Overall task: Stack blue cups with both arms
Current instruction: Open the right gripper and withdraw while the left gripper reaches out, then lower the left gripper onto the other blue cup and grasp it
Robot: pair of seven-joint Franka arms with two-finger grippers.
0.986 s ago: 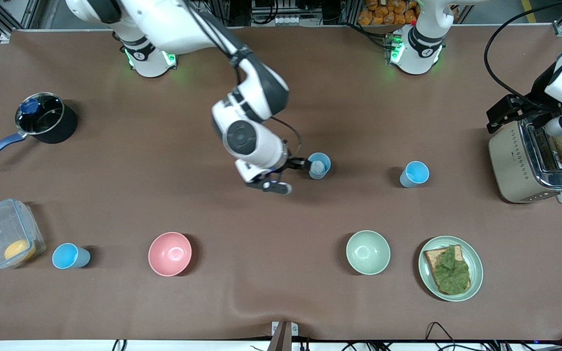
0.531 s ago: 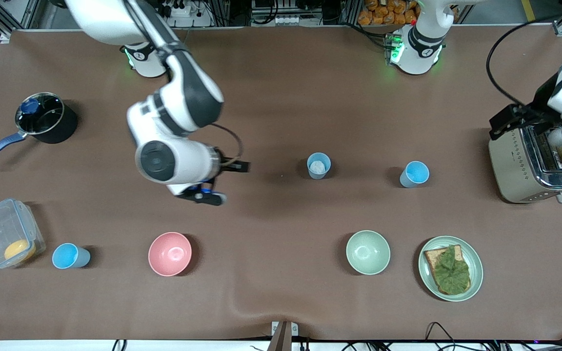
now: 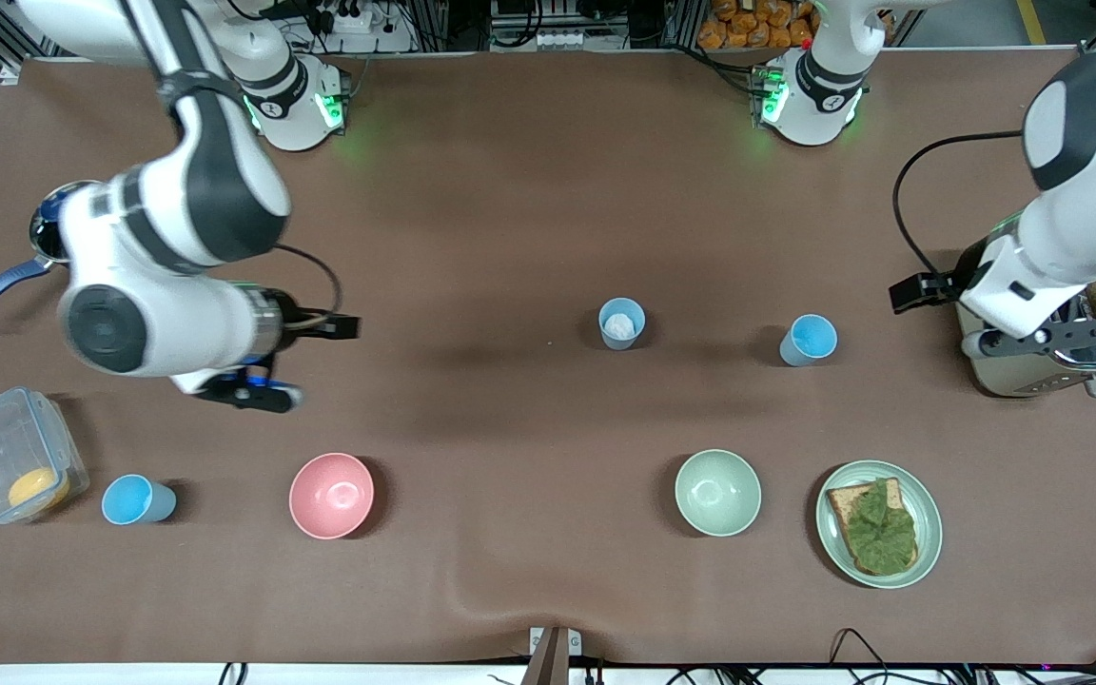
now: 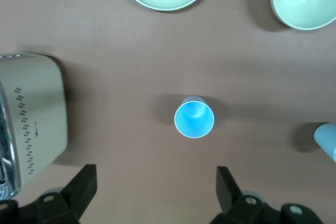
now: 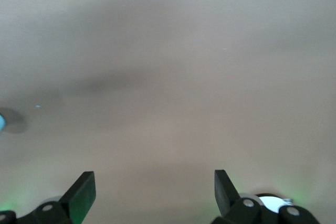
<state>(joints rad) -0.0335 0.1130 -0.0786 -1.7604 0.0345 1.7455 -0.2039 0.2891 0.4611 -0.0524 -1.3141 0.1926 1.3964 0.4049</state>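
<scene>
The second blue cup needs to be stacked into the blue cup with the whitish inside. My left gripper should grab the second blue cup by its rim [image 3: 815, 320] [image 4: 194, 137] next.
Three blue cups stand upright on the brown table. One with a whitish inside [image 3: 622, 323] is mid-table, and a second [image 3: 808, 340] [image 4: 194, 117] is beside it toward the left arm's end. The third [image 3: 136, 499] is near the front camera at the right arm's end. My left gripper [image 3: 938, 319] [image 4: 156, 179] hangs open and empty over the table between the second cup and the toaster. In the left wrist view the whitish cup [image 4: 326, 139] shows at the frame's edge. My right gripper [image 3: 324, 362] [image 5: 155, 184] is open and empty over bare table toward the right arm's end.
A toaster [image 3: 1033, 366] [image 4: 31, 119] holding bread stands at the left arm's end. A pink bowl [image 3: 331, 495], a pale green bowl [image 3: 717, 492] and a plate with toast and lettuce [image 3: 879, 523] lie nearer the camera. A pot [image 3: 58, 214] and a clear container [image 3: 15, 457] sit at the right arm's end.
My right arm has swung away from the whitish cup toward its own end of the table, leaving the cup standing. My left arm has come toward mid-table and the front camera.
</scene>
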